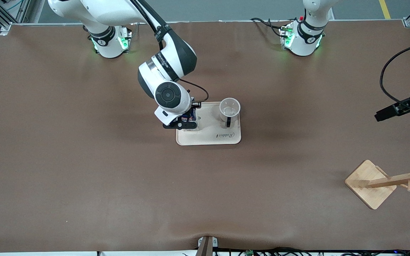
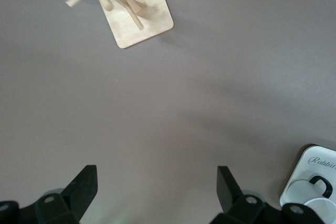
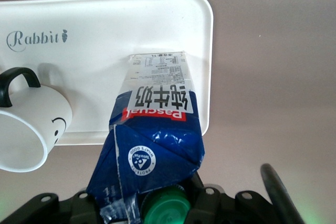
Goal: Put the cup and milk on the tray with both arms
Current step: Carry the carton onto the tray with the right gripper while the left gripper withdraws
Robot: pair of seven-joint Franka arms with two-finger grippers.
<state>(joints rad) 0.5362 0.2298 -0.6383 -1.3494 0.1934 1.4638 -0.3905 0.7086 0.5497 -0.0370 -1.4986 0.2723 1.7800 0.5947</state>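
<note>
I should let go with my right gripper. The milk carton's base (image 3: 157, 61) is inside the cream tray's rim, so the carton would stay standing there.
The cream tray (image 1: 208, 137) lies mid-table. The white cup (image 1: 230, 110) stands upright on it at the end toward the left arm, its black handle toward the front camera. My right gripper (image 1: 183, 124) is shut on the top of the dark blue milk carton (image 1: 192, 115), whose base is on the tray's end toward the right arm. In the right wrist view the milk (image 3: 155, 124) with its green cap (image 3: 165, 208) sits between the jaws of my right gripper (image 3: 157, 203), beside the smiley cup (image 3: 31, 124) on the tray (image 3: 105, 24). My left gripper (image 2: 157, 187) is open and empty, up in the air.
A wooden rack with pegs stands upright on its square base (image 1: 372, 183) near the left arm's end, nearer the front camera; it also shows in the left wrist view (image 2: 139, 17). The left gripper (image 1: 390, 112) hangs over bare brown table. A black cable (image 1: 386, 81) loops above it.
</note>
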